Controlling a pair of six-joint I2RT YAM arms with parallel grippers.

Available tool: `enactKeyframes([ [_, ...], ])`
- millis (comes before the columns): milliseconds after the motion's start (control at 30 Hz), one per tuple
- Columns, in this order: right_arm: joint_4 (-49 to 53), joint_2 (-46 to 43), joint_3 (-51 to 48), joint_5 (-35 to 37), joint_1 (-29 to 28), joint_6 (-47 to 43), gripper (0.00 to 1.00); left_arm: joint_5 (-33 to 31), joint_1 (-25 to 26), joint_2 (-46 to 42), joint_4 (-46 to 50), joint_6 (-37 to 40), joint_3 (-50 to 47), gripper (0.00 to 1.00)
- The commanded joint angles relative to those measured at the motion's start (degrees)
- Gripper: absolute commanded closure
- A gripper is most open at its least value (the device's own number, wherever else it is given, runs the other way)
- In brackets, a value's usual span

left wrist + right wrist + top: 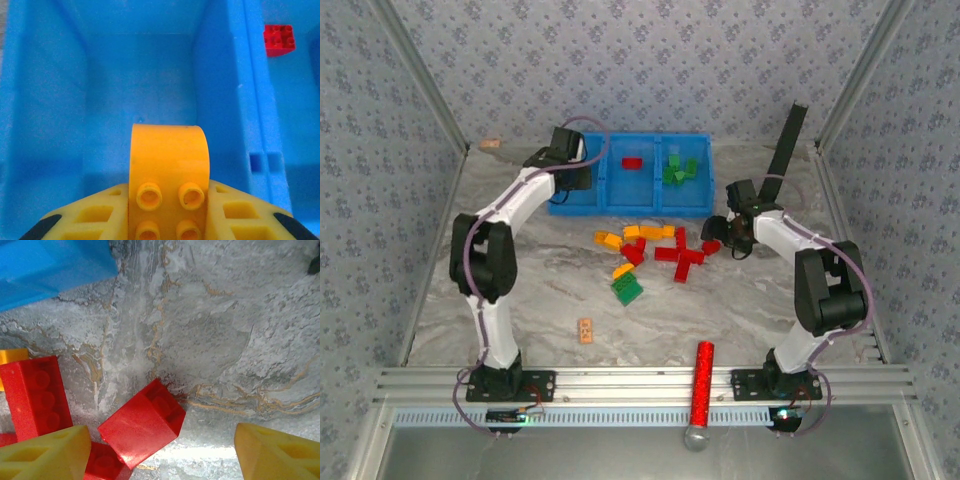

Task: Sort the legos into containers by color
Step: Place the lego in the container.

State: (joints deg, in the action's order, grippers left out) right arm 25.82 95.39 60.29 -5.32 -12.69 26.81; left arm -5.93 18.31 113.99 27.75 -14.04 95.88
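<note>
My right gripper's fingers are still above the tilted red lego and closing now would miss, so lowering comes first, then closing on the lego.
My left gripper (570,170) hangs over the left compartment of the blue containers (582,205), shut on a yellow-orange lego (167,160) whose studs face the camera. The left compartment's floor (140,75) is bare below it. One red lego (632,163) (279,40) lies in the middle compartment, and several green legos (680,170) in the right one. My right gripper (718,232) (162,455) is low over the table, open, with a tilted red lego (142,427) between its fingers and untouched. Red, yellow-orange and green legos (650,245) lie scattered mid-table.
A flat tan-orange block (586,330) lies near the front, and a red glittery cylinder (701,385) crosses the front rail. A dark bar (785,140) leans at the back right. More red legos (35,395) sit by the right gripper's left finger, near the bin corner (50,265).
</note>
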Motion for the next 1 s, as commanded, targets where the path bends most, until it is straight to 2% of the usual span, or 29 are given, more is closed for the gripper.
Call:
enactKeyframes([
  [0,-0.6,0.7,-0.7,-0.2,-0.4,1.6,0.23,0.4,-0.9,4.8,0.1,-0.6,4.5,0.85],
  [233,-1.9,2.8,-0.5,-0.3,-0.8,2.8,0.22,1.6,-1.1,14.2,2.6,-0.5,12.7,0.85],
  [633,1.3,9.5,3.5,0.6,-1.7,5.4,0.25,0.7,-1.3,18.3,4.3,-0.5,15.4,0.76],
  [767,1.4,10.1,4.0,0.8,-1.7,5.4,0.30,1.1,-1.5,18.3,4.1,-0.4,15.2,0.72],
  [833,1.3,10.5,4.3,0.9,-1.7,5.2,0.36,1.4,-1.5,18.1,4.0,-0.4,15.2,0.68],
  [967,1.6,12.1,6.0,0.9,-1.8,3.9,0.43,1.6,-1.6,17.6,4.1,-0.1,14.8,0.53],
])
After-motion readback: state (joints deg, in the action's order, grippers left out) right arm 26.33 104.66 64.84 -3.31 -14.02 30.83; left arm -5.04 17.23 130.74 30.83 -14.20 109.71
